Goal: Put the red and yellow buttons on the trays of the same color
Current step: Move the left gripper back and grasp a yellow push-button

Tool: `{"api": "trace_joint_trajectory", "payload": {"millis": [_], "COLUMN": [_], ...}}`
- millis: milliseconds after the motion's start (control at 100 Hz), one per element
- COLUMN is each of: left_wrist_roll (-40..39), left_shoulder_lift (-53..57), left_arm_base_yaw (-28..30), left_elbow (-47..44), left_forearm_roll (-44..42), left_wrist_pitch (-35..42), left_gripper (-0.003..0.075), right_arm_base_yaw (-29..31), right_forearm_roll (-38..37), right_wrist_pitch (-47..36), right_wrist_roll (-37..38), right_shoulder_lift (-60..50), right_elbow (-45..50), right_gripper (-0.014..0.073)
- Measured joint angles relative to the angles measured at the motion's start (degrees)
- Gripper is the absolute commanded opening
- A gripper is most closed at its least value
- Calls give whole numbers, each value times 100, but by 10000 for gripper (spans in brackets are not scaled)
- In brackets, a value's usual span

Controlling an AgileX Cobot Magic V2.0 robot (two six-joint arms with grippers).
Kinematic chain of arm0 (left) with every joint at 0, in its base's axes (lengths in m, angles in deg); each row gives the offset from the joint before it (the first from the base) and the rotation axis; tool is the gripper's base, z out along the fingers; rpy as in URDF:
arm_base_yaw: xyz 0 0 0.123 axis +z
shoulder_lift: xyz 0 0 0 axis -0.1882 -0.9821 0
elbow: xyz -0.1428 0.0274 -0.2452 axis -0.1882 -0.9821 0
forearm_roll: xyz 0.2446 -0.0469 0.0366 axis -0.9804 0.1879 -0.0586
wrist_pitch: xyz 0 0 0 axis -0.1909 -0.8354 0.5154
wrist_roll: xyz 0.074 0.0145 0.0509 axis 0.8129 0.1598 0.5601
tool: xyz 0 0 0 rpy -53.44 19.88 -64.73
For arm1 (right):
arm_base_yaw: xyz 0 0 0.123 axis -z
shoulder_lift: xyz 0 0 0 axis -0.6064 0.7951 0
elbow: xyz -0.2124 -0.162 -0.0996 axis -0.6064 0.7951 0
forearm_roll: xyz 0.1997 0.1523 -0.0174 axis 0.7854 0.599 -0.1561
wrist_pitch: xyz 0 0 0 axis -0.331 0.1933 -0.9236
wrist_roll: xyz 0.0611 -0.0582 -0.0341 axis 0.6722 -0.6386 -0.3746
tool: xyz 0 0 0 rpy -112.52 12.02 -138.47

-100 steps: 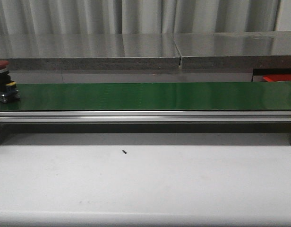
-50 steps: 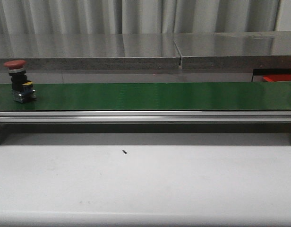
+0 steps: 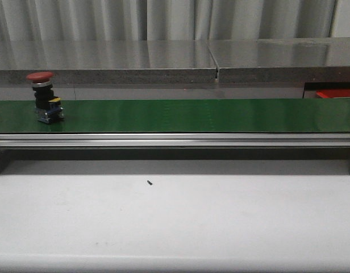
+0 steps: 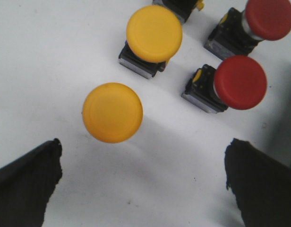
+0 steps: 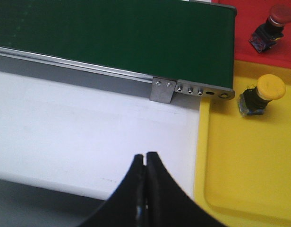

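My left gripper is open with its fingers well above the yellow button, so it would miss if it closed now. It should go lower before it closes on the button.
A red button [image 3: 43,95] stands upright on the green belt [image 3: 186,115] at its left end. In the left wrist view, two yellow buttons [image 4: 112,112] [image 4: 153,35] and two red buttons [image 4: 239,82] [image 4: 268,18] stand on a white surface; my left gripper [image 4: 143,177] hangs open above them, holding nothing. In the right wrist view, a yellow button [image 5: 263,93] lies on the yellow tray [image 5: 249,165] and a red button [image 5: 273,21] on the red tray [image 5: 244,33]. My right gripper [image 5: 145,158] is shut and empty over the white table beside the yellow tray.
The belt's metal rail [image 3: 175,139] runs across the front view, with a grey stone ledge [image 3: 175,60] behind. A small dark speck [image 3: 149,182] lies on the white table. The red tray's edge [image 3: 337,94] shows at the belt's right end.
The red button on the belt has travelled to the right from the left edge of the front view.
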Motion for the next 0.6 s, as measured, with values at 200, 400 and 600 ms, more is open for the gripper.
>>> {"api": "trace_joint_trajectory", "payload": {"millis": [200, 400, 600], "left_wrist_roll": [0, 0, 0], "left_shoulder_lift": [-149, -295, -591], "left_arm_base_yaw": [0, 14, 59], "left_elbow": [-11, -11, -11], "left_forearm_roll": [-132, -189, -203], "left_wrist_pitch": [322, 544, 585], "left_gripper": [672, 672, 672], "right_arm_base_yaw": [0, 0, 0], "right_forearm_roll": [0, 0, 0], "right_wrist_pitch": [0, 0, 0], "right_wrist_roll": [0, 0, 0], "right_shoulder_lift": [0, 0, 0], "right_elbow": [0, 0, 0], "right_gripper": [-117, -117, -117]}}
